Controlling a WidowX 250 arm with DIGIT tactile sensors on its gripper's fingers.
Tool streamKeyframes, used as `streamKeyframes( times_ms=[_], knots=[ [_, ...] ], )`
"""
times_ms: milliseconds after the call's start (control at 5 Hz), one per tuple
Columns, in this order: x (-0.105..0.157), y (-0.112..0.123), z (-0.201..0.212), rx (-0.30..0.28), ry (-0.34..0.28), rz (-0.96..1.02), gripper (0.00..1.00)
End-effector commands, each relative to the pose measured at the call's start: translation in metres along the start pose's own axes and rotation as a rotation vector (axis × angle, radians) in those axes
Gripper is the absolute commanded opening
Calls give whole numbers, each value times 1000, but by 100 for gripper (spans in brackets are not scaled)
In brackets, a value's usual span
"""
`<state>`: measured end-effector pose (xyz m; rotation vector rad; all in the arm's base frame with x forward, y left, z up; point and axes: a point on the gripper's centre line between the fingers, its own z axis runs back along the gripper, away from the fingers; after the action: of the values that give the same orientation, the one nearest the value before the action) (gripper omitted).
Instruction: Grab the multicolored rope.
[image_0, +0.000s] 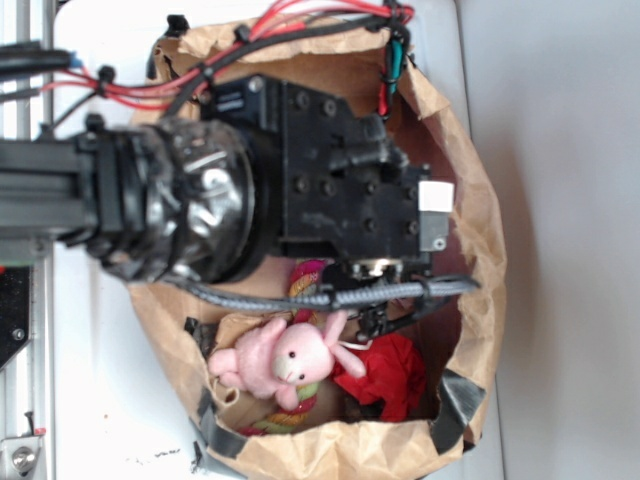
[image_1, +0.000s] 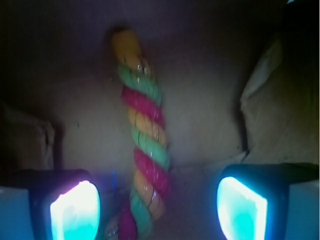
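Note:
My gripper grabs the multicolored rope in the paper bag by its orange-tipped end (image_1: 133, 62) next.
The multicolored rope (image_1: 145, 130) is a thick twist of red, yellow and light-green strands. In the wrist view it lies lengthwise on the brown bag floor, running up from the bottom edge. My gripper (image_1: 159, 207) is open, and its two glowing pads (image_1: 75, 210) stand on either side of the rope's near end without touching it. In the exterior view only bits of the rope (image_0: 305, 275) show below the black arm (image_0: 330, 170), which hangs over the bag and hides the fingers.
A pink plush bunny (image_0: 280, 360) lies across the rope inside the brown paper bag (image_0: 480, 260). A red cloth (image_0: 390, 375) sits beside the bunny. The bag walls rise close around, crumpled on the right (image_1: 270, 100). Cables (image_0: 330, 296) cross above the bag.

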<state>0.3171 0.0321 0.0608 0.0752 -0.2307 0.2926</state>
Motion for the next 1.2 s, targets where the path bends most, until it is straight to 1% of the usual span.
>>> streamKeyframes(
  times_ms=[0, 400, 800, 1000],
  knots=[
    [15, 0, 13, -13, -45, -13, 100],
    [15, 0, 13, -13, -45, -13, 100],
    [21, -11, 9, -53, -73, 0, 100],
    [22, -16, 3, -26, -95, 5, 100]
  ],
)
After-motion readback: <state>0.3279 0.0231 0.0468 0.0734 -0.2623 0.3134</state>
